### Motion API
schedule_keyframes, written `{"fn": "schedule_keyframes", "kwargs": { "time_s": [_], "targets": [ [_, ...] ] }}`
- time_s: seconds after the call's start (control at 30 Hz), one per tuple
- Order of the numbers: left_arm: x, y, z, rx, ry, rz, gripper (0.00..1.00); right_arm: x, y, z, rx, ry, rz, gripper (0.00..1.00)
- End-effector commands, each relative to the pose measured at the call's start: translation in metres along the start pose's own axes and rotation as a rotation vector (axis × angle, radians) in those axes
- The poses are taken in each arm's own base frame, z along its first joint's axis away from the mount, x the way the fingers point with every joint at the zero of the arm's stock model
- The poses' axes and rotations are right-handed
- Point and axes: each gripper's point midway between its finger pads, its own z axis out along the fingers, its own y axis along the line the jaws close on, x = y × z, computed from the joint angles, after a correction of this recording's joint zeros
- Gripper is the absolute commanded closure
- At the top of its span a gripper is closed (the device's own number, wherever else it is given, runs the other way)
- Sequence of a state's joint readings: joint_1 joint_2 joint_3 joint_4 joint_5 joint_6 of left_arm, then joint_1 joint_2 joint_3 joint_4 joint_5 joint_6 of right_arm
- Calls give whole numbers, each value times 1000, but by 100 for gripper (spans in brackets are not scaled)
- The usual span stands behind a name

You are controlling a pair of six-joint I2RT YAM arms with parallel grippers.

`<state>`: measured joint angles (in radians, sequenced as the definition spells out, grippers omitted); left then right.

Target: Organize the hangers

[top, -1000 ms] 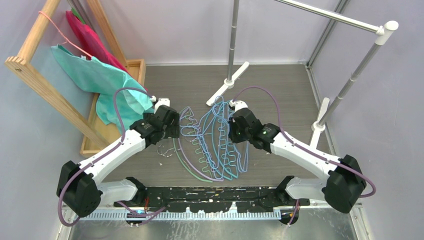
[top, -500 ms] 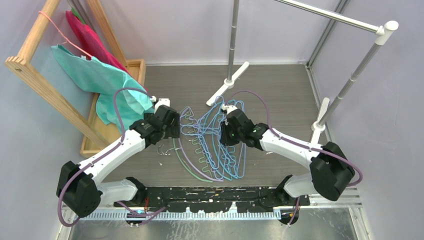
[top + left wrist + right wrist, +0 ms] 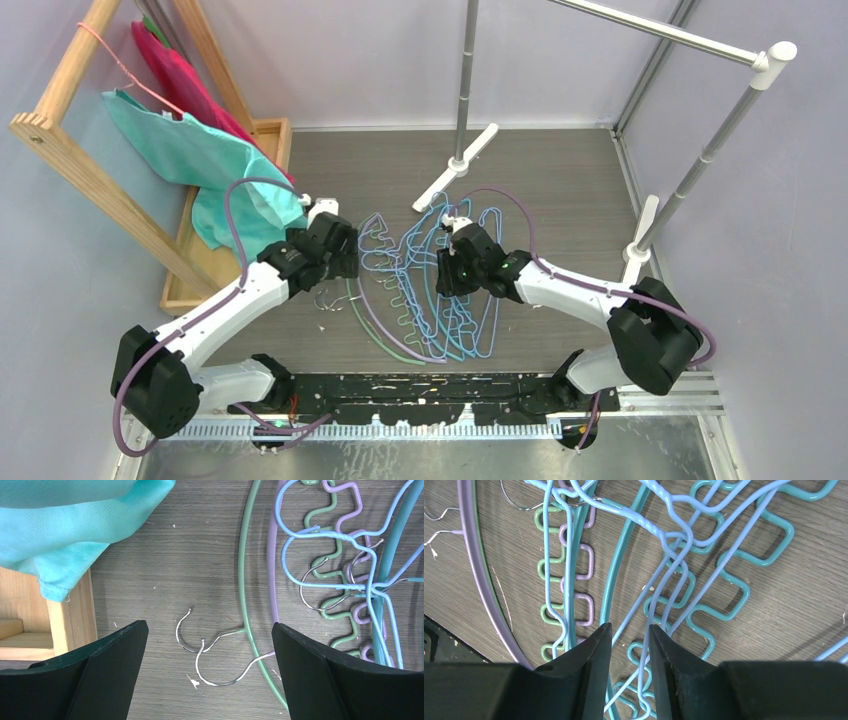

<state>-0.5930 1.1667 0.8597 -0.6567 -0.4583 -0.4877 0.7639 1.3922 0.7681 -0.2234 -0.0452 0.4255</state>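
Observation:
Next, my right gripper grips one light-blue wire hanger by its side wire point(image 3: 440, 300) point(image 3: 644, 642), leaving the hanger's hook free to hang on the silver bar.
The hangers point(image 3: 425, 290) lie in a tangled pile mid-table. My left gripper point(image 3: 345, 262) hovers at the pile's left edge. In the left wrist view it point(image 3: 209, 625) is wide open over two metal hooks, the green hanger's point(image 3: 182, 640) and the lilac hanger's point(image 3: 220, 680); neither finger touches them. My right gripper point(image 3: 447, 275) is over the pile's middle. In the right wrist view it point(image 3: 630, 627) is open by a narrow gap. Thin light-blue wire hangers point(image 3: 664, 585) run through that gap, above a teal hanger point(image 3: 616, 580).
A wooden rack point(image 3: 60, 140) at the left carries a teal cloth point(image 3: 200, 160), a magenta garment point(image 3: 180, 80) and a pink wire hanger point(image 3: 120, 65). A silver rail point(image 3: 660, 30) on posts with white feet stands behind and right. The rack's wooden base point(image 3: 65, 625) is beside my left fingers.
My right gripper has moved left over the pile and its jaws have parted from nearly shut. The left arm has barely shifted.

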Motion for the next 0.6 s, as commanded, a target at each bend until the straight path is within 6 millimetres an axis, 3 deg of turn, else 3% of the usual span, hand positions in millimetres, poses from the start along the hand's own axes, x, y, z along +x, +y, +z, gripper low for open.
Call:
{"fn": "schedule_keyframes", "kwargs": {
  "time_s": [0.0,0.43,0.57],
  "targets": [
    [-4,3,-3,-1,-23,-36,2,-7,7,3,-24,-30,4,61],
    [6,8,-2,-11,-17,-44,2,7,-9,12,39,1,-2,67],
    [6,10,-3,-15,-17,-43,2,8,-7,11,24,-1,3,77]
  ]
}}
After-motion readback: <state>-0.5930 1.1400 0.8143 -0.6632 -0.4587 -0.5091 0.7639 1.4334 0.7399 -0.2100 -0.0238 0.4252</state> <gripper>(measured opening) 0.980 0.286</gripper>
